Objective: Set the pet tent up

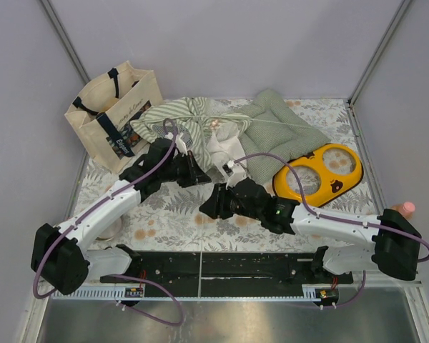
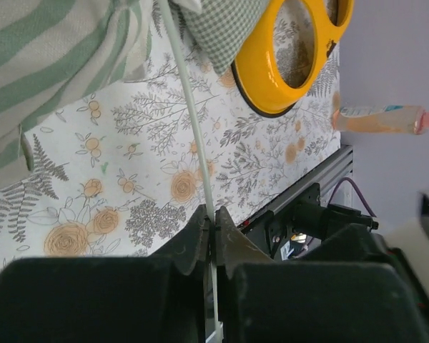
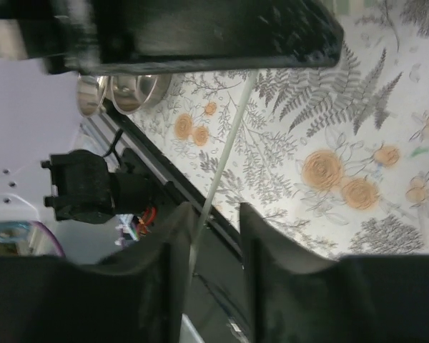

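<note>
The white pole's far end should stay free to support the tent [image 1: 173,118], so my right gripper needs to grab the pole by its near section.
The pet tent [image 1: 173,118] lies collapsed at the back middle, green-and-white striped fabric with white lacy flaps [image 1: 218,146]. Its striped fabric also shows in the left wrist view [image 2: 36,64]. My left gripper [image 2: 213,213] is shut on a thin white pole [image 2: 189,107] that runs up to the fabric. In the top view the left gripper [image 1: 197,174] sits just in front of the tent. My right gripper [image 3: 213,211] is open, and the same pole [image 3: 227,146] passes between its jaws close to the left finger. In the top view the right gripper [image 1: 206,207] is close below the left one.
A beige tote bag [image 1: 114,114] stands at the back left. A green checked cushion [image 1: 279,128] lies at the back right, a yellow double bowl [image 1: 318,173] in front of it. A pink-capped bottle [image 2: 379,118] stands at the right edge. Steel bowls [image 3: 121,89] sit near the left arm.
</note>
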### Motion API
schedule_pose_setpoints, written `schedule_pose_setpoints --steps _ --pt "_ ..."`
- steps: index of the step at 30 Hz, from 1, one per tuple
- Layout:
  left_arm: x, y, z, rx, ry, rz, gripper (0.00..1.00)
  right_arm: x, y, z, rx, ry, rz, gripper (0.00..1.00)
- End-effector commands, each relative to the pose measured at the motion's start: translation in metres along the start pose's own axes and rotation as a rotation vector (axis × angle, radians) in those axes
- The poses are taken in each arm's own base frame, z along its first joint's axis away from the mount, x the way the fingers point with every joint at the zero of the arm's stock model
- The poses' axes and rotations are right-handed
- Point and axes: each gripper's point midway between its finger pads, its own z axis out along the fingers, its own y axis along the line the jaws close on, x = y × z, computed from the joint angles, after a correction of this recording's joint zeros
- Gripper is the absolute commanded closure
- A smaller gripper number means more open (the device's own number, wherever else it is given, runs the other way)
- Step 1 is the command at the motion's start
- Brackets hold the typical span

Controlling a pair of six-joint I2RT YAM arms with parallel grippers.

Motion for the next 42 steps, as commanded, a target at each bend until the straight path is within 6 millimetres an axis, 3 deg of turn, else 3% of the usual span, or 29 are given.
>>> schedule_pose_setpoints --steps 1,3,6,9,12,20,24,29,30,32,33,34,35,37,39,41,42 --pt "-0.032 -0.021 -0.004 0.034 -0.094 0.054 1.0 -0.022 0.028 -0.022 -0.088 -0.03 -0.128 0.38" --pt "-0.042 -0.027 -0.004 0.046 -0.122 0.052 1.0 -0.006 0.023 -0.036 -0.101 0.043 -0.175 0.22" --pt "-0.057 -0.037 -0.004 0.06 -0.169 0.042 1.0 0.018 0.016 -0.057 -0.136 0.143 -0.225 0.14" --pt "-0.074 -0.045 -0.003 0.068 -0.224 0.028 1.0 0.044 0.015 -0.075 -0.196 0.256 -0.24 0.13" --pt "-0.091 -0.057 -0.002 0.096 -0.282 0.003 1.0 0.06 0.026 -0.088 -0.279 0.342 -0.198 0.13" --pt "-0.122 -0.069 0.013 0.123 -0.367 -0.061 1.0 0.063 0.032 -0.092 -0.297 0.364 -0.146 0.18" --pt "-0.131 -0.072 0.023 0.125 -0.373 -0.079 1.0 0.066 0.029 -0.09 -0.28 0.382 -0.138 0.27" --pt "-0.137 -0.074 0.026 0.123 -0.382 -0.076 1.0 0.07 0.017 -0.09 -0.223 0.392 -0.129 0.53" --pt "-0.137 -0.073 0.028 0.117 -0.38 -0.075 1.0 0.07 0.016 -0.091 -0.219 0.389 -0.126 0.6" --pt "-0.137 -0.074 0.028 0.12 -0.373 -0.071 1.0 0.068 0.009 -0.089 -0.183 0.37 -0.126 0.93" --pt "-0.136 -0.075 0.03 0.125 -0.365 -0.064 1.0 0.066 0.006 -0.088 -0.164 0.357 -0.132 1.0" --pt "-0.135 -0.076 0.029 0.13 -0.358 -0.054 1.0 0.063 0.004 -0.087 -0.147 0.342 -0.137 1.0" --pt "-0.133 -0.076 0.03 0.125 -0.348 -0.048 0.93 0.058 0.001 -0.085 -0.128 0.319 -0.142 1.0" --pt "-0.13 -0.076 0.027 0.118 -0.335 -0.013 0.66 0.046 -0.003 -0.081 -0.087 0.254 -0.15 1.0" --pt "-0.127 -0.073 0.02 0.099 -0.329 0.029 0.28 0.028 -0.002 -0.08 -0.067 0.167 -0.163 1.0" --pt "-0.122 -0.068 0.013 0.064 -0.317 0.081 0.1 0.011 0.0 -0.082 -0.062 0.081 -0.176 1.0" --pt "-0.119 -0.064 0.009 0.048 -0.312 0.111 0.05 0.001 0.003 -0.085 -0.061 0.035 -0.179 1.0"
